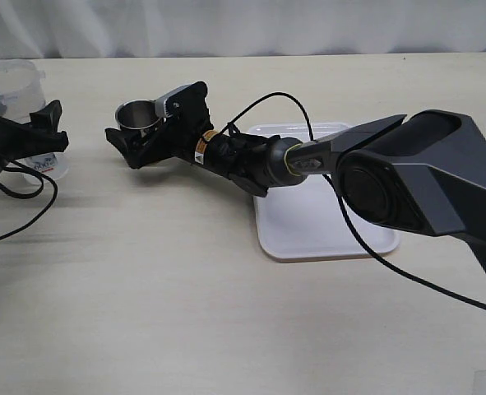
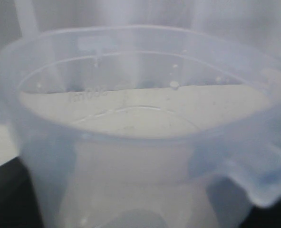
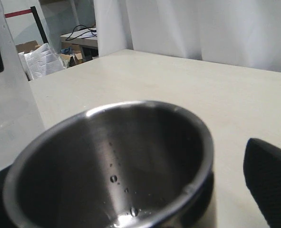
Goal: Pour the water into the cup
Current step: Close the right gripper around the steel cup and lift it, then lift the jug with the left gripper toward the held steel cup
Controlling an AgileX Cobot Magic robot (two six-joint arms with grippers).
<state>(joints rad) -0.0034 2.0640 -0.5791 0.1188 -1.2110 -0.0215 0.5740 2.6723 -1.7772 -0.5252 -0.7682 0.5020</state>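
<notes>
My right gripper's fingers reach down on either side of the steel cup (image 1: 138, 123), below its rim (image 1: 137, 104), so it is now time to close on the cup.
The cup (image 1: 137, 113), a small steel tumbler, stands on the table at the back left. My right gripper (image 1: 150, 123) reaches across the table and stands open around it, one finger on each side. In the right wrist view the cup (image 3: 111, 166) holds only a few drops on its inner wall and bottom. One black finger (image 3: 271, 185) stays a little apart from its rim. At the far left my left gripper (image 1: 30, 136) is shut on a clear plastic jug (image 1: 16, 90). The jug (image 2: 145, 142) fills the left wrist view, with dark fingers (image 2: 4, 194) against its sides.
A white square tray (image 1: 308, 222) lies right of centre, under the right arm's forearm. Black cables (image 1: 366, 247) trail over the tray and loop on the table at the left. The jug (image 3: 7, 104) stands close beside the cup. White curtains hang behind the table.
</notes>
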